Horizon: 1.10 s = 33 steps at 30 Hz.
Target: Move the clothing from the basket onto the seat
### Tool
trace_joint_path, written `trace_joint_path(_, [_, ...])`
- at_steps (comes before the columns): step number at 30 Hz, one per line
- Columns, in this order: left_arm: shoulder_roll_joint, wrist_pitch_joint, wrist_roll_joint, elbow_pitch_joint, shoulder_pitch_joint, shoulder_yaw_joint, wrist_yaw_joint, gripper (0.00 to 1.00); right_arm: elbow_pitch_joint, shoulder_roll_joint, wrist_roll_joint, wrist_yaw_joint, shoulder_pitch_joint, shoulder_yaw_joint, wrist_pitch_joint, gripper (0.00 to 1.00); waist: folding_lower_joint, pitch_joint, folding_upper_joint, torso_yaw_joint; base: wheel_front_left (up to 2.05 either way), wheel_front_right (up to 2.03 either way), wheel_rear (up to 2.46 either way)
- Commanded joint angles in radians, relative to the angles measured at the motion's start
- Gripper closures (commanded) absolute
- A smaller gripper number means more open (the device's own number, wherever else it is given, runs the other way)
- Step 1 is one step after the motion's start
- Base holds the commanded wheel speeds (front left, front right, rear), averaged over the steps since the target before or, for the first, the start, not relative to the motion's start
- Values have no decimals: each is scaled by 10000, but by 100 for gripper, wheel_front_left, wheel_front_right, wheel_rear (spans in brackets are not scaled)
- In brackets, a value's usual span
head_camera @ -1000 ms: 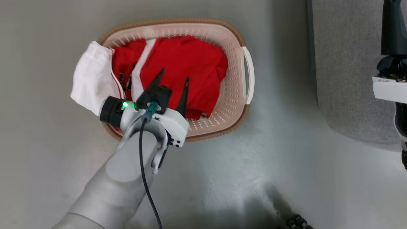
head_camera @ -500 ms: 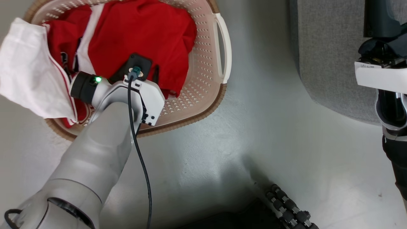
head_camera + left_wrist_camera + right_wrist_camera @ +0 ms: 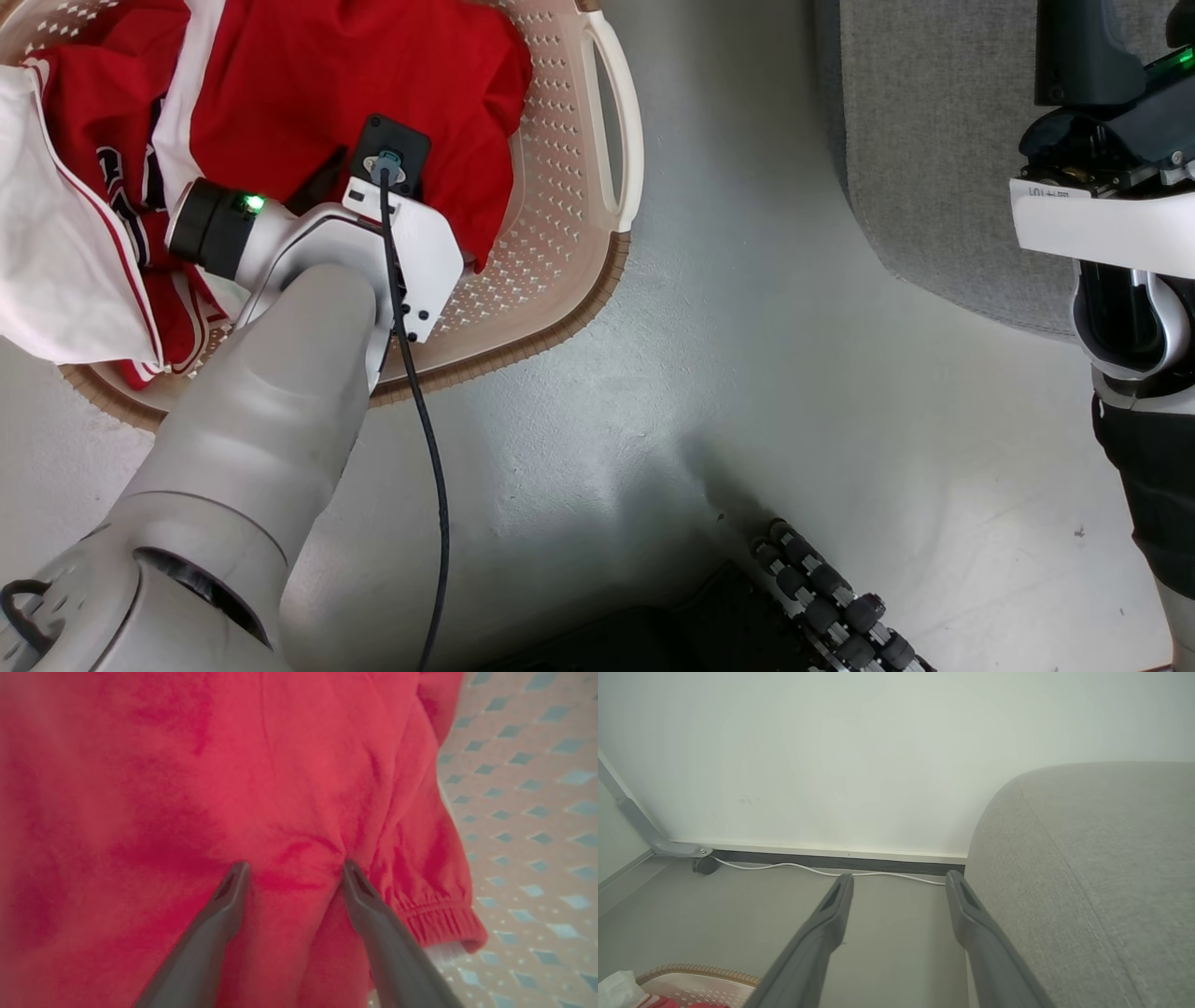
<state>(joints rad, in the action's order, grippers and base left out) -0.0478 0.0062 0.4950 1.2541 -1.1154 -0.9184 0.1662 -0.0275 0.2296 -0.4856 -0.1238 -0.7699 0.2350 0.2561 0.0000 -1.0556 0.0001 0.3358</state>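
The left gripper grabs the plain red garment (image 3: pixel 303 779) next by the raised fold near its gathered cuff (image 3: pixel 294 893), since the rest lies slack in the basket.
The basket (image 3: pixel 560 317) stands on the floor at the upper left of the head view. In it lies the clothing: a plain red garment (image 3: pixel 355 75) and a red-and-white jersey (image 3: pixel 121 177) with dark lettering, its white part hanging over the left rim. My left gripper (image 3: pixel 293 870) is open, both fingertips pressed into the plain red garment (image 3: pixel 303 779) with a fold of cloth between them. The seat (image 3: pixel 934 140) is at the upper right. My right gripper (image 3: pixel 900 879) hangs open and empty beside the seat (image 3: pixel 1087 882), above the floor.
The basket's white handle (image 3: pixel 616 121) faces the seat across a strip of grey floor. A white cable (image 3: pixel 808 870) runs along the wall's skirting. A grey metal leg with a caster (image 3: pixel 703 864) stands at the left. My base's dark rollers (image 3: pixel 822 607) show at the bottom.
The head camera has shifted, so the basket now sits higher and further left in the picture. My left gripper has dropped from above the pile into the red garment, still open. The right arm has dropped a little too.
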Motion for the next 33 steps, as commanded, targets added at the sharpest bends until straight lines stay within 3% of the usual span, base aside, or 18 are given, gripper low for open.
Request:
trace_joint_path(1, [-24,57,75,-29,49,40,118,0,-219,54,-61,-69,424,59,57,0,0,4,-1,4,0,0,0])
trace_joint_path(5, [-24,270,236,6,56,-56,254,0,-193,48,-81,-69,490,29,57,0,0,34,-1,20,0,0,0])
trace_joint_path(6, [-24,363,276,14,51,-88,252,42,-185,54,-83,-69,505,19,57,0,0,42,-1,17,0,0,0])
trace_joint_path(7, [-24,420,307,17,37,-123,248,65,-177,65,-86,-69,518,9,57,0,0,49,-1,11,0,0,0])
trace_joint_path(8, [-24,535,348,29,28,-153,239,100,-170,77,-88,-69,529,4,57,0,0,60,-1,5,0,0,0])
trace_joint_path(18, [-24,-38,857,-92,104,-146,252,100,8,157,-17,-69,450,-19,57,0,0,396,-1,-116,0,0,0])
trace_joint_path(33, [-24,-1777,2099,-1372,1568,-732,51,100,766,675,331,-69,1341,-305,57,0,0,2632,-1,-1166,0,0,0])
